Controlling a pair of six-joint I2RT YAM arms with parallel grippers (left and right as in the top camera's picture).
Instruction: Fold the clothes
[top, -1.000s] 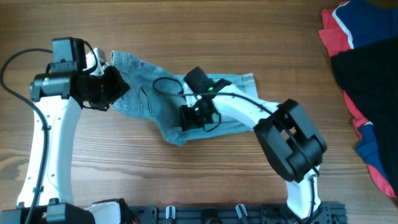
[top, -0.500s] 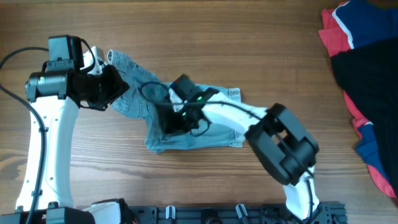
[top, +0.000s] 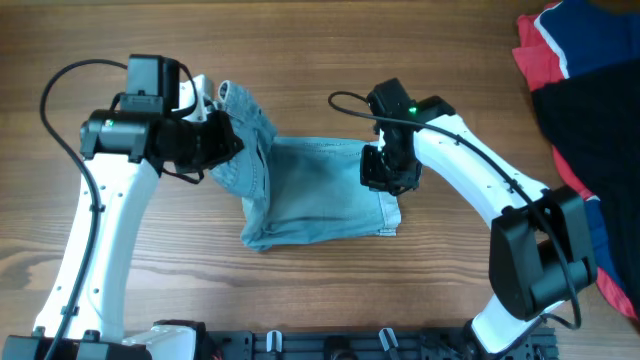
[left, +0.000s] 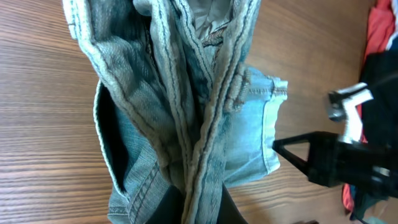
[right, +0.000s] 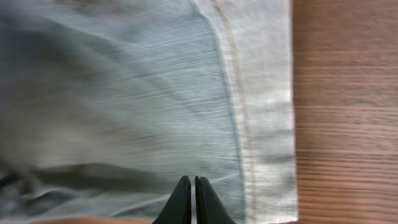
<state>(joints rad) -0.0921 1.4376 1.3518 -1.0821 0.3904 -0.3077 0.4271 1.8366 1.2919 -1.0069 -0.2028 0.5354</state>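
Flat denim (right: 137, 93) is uncovered between the jeans' bunched edge and stitched hem, so the bunched edge would fall short if I opened now: my left gripper needs to move it about 11 cm to the right and about 2 cm back toward my base first, then let go.
The pale light-blue jeans (top: 320, 195) lie mid-table as a folded, roughly square slab. My left gripper (top: 222, 140) is shut on a bunched, seamed edge at the slab's upper left and holds it lifted. In the left wrist view the thick denim folds (left: 186, 106) run up from between the fingers (left: 198, 208). My right gripper (top: 385, 178) hovers over the slab's right edge. In the right wrist view its fingers (right: 189, 190) are pressed together with nothing between them, above flat denim (right: 137, 93) beside a stitched hem.
A pile of red, navy and black garments (top: 585, 110) lies at the table's right edge; it also shows in the left wrist view (left: 380, 43). The right arm (left: 339, 162) shows in the left wrist view. Bare wood table (top: 330, 60) surrounds the jeans.
My right gripper has left the jeans' left-centre and moved right to the slab's right edge. My left gripper has moved right with the bunched denim. The jeans now lie squarer and flatter.
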